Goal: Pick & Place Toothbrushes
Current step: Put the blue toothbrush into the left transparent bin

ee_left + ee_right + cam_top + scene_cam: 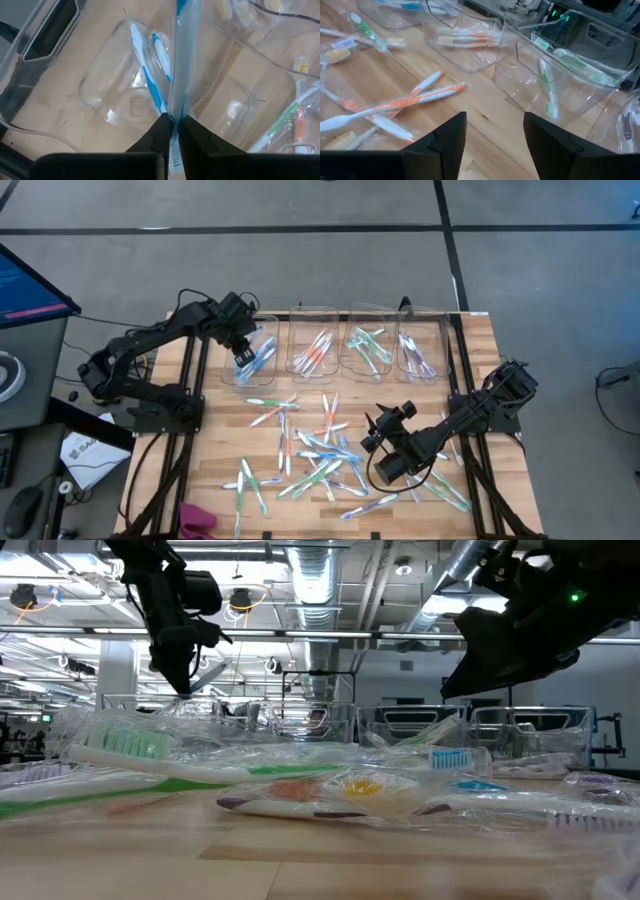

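The held toothbrush [184,57] is right over the bin and lines up with the blue toothbrushes there, so the left gripper should open now.
My left gripper [245,352] hangs over the leftmost clear bin [232,372] at the table's far side, shut on a blue toothbrush in clear wrap [180,65]. Two more blue toothbrushes [150,75] lie flat on that bin's floor. My right gripper [372,432] hovers open over the loose pile of toothbrushes [320,455] spread flat on the wooden table, with nothing between its fingers [445,140]. Orange-accented toothbrushes [405,102] lie ahead of it. My left gripper pinches the wrapped blue toothbrush near one end [173,116] between its two fingers, coming from above and pointing steeply down. The toothbrush sticks out crosswise to the fingertips, its long free end slanting up over the bin.
Three more clear bins stand in a row along the far edge: one with orange brushes [315,350], one with green [368,348], one with purple [420,355]. A pink object [195,520] lies at the near left corner. Bare wood shows between bins and pile.
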Available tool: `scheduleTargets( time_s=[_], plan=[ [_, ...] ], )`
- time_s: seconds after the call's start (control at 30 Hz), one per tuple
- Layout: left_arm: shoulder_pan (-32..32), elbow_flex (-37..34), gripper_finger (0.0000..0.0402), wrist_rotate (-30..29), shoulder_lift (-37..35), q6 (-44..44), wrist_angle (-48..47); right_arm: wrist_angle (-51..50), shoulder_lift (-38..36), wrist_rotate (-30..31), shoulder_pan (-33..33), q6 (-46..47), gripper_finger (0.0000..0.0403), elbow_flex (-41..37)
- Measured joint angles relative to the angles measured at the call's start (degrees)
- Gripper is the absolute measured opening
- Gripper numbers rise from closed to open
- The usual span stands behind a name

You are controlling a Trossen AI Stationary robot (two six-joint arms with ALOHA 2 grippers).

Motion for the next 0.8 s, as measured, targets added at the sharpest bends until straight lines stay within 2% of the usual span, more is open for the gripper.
scheduleTargets(
  time_s=[0.3,0.4,0.57,0.8],
  plan=[
    [-0.01,0.0,0.0023,-0.09,0.0,-1.57,1.37,0.54,0.0,-0.46,0.22,-2.31,0.0196,0.0],
    [0.0,0.0,0.0035,-0.66,0.0,-3.21,1.62,0.91,0.0,-0.76,0.21,-2.58,0.0194,0.0],
    [0.0,0.0,0.0057,-4.85,-0.02,-4.59,1.75,0.91,0.0,-1.36,0.2,-2.56,0.0195,0.0],
    [-0.02,0.0,0.0073,-4.77,-0.02,-4.62,1.75,0.9,0.0,-1.42,0.18,-2.86,0.0194,0.0]
  ],
)
